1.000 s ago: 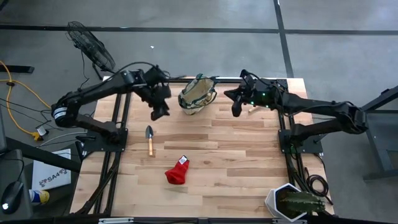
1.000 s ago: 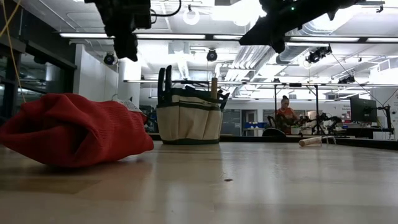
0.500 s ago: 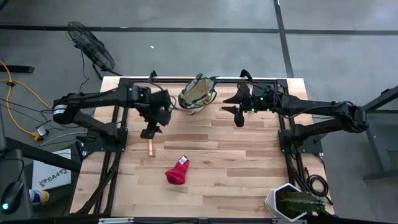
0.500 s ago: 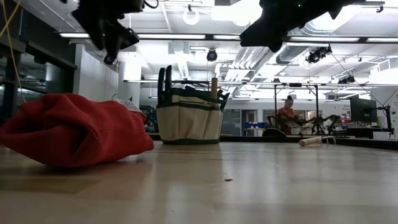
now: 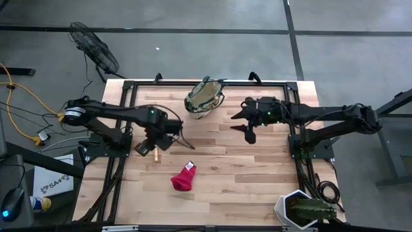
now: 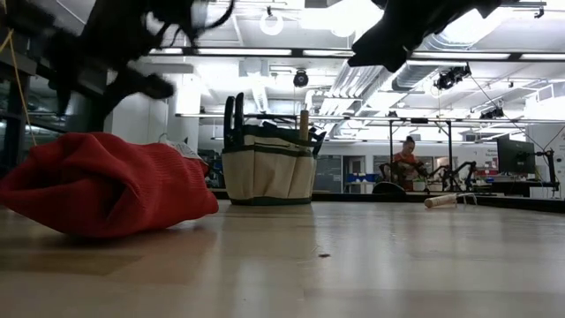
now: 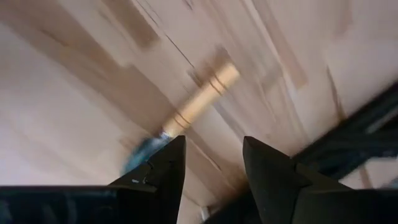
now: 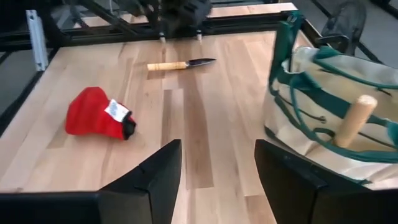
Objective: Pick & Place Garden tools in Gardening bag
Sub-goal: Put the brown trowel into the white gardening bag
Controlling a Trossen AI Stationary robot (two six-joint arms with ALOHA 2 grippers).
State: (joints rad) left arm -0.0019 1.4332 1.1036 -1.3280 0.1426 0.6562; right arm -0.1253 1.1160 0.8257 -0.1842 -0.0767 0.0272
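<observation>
Next, my left gripper picks up the trowel by its wooden handle (image 5: 156,155) beside the blade to stow it in the gardening bag (image 5: 205,98).
A wooden-handled trowel (image 7: 199,96) lies flat on the table at the left, and my left gripper (image 7: 211,162) hovers open just above it (image 5: 147,148), touching nothing. The red fabric piece (image 5: 183,177) lies in a heap at the table's middle, toward the near edge. The tan gardening bag (image 5: 205,98) stands upright at the far middle, with tool handles (image 8: 354,118) sticking out of its top. To the right of the bag my right gripper (image 5: 248,133) hangs open and empty above the table (image 8: 214,168).
A spiky green plant in a white pot (image 5: 302,211) stands at the near right corner. Another wooden-handled tool (image 6: 440,200) lies far off on the table's right. Black frame rails (image 5: 296,138) run along both sides. Bare wood lies between the bag and the red fabric.
My left gripper has swung from beside the bag toward the table's near-left and come down low over the trowel. My right gripper has drifted a little toward the near edge. The bag, the fabric and the trowel have stayed put.
</observation>
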